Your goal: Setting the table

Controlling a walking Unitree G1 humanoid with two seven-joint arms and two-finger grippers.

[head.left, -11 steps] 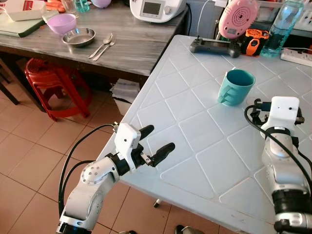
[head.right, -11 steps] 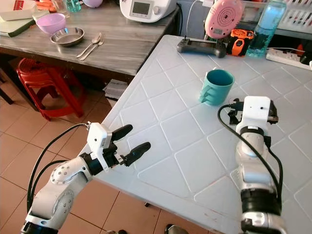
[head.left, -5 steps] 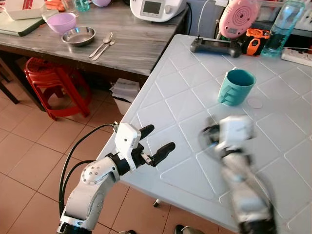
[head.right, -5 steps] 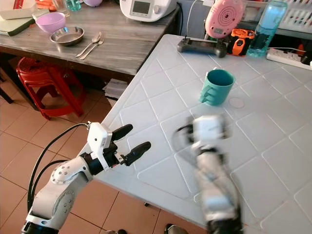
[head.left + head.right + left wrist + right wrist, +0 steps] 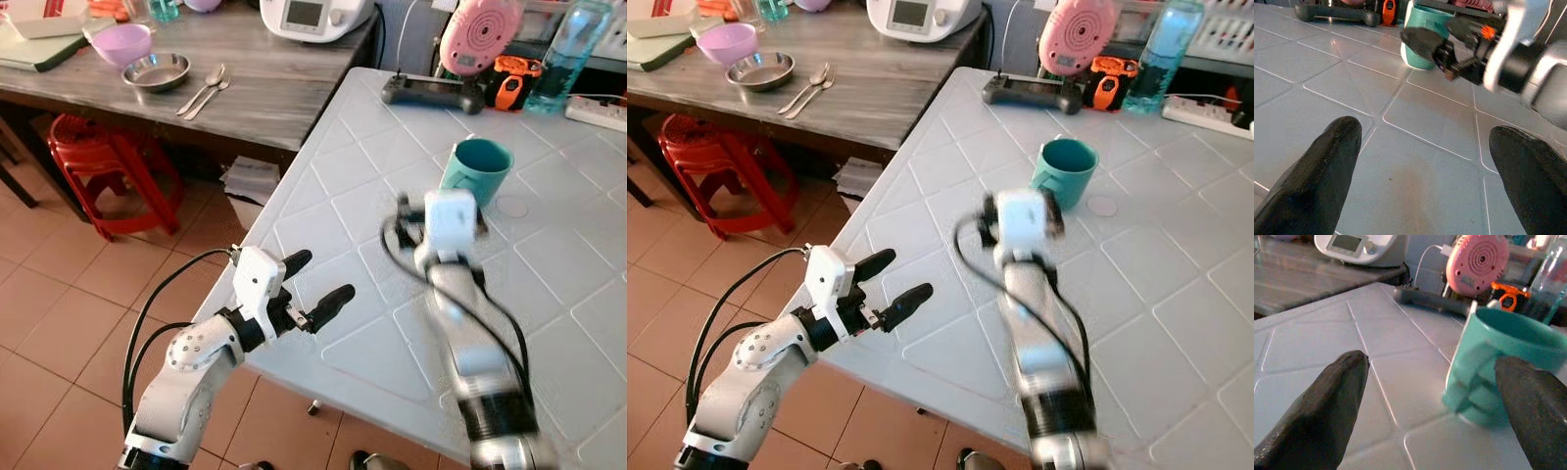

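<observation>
My right gripper grabs the teal mug by its handle [image 5: 463, 184] [image 5: 1471, 372] next, to set the table.
A teal mug [image 5: 475, 172] stands upright on the white tiled table [image 5: 333, 206], toward its far side. My right arm reaches across the table, its wrist housing [image 5: 448, 217] just in front of the mug and motion-blurred. In the right wrist view my right gripper [image 5: 1430, 363] is open, and the mug [image 5: 1498, 367] stands close ahead, nearer one finger, handle facing the camera. My left gripper [image 5: 318, 282] is open and empty, hovering over the table's near left edge, its fingers [image 5: 1327, 161] spread wide.
At the table's far edge lie a game controller [image 5: 431, 93], a pink fan [image 5: 477, 34], a blue bottle [image 5: 563, 54] and a power strip [image 5: 598, 113]. The wooden table to the left holds a purple bowl [image 5: 124, 44], a steel bowl [image 5: 157, 71] and spoons [image 5: 204, 90]. A red stool [image 5: 98, 157] stands beneath.
My right arm has swung leftward over the table, from the right of the mug to just in front of it. The left arm has stayed put.
</observation>
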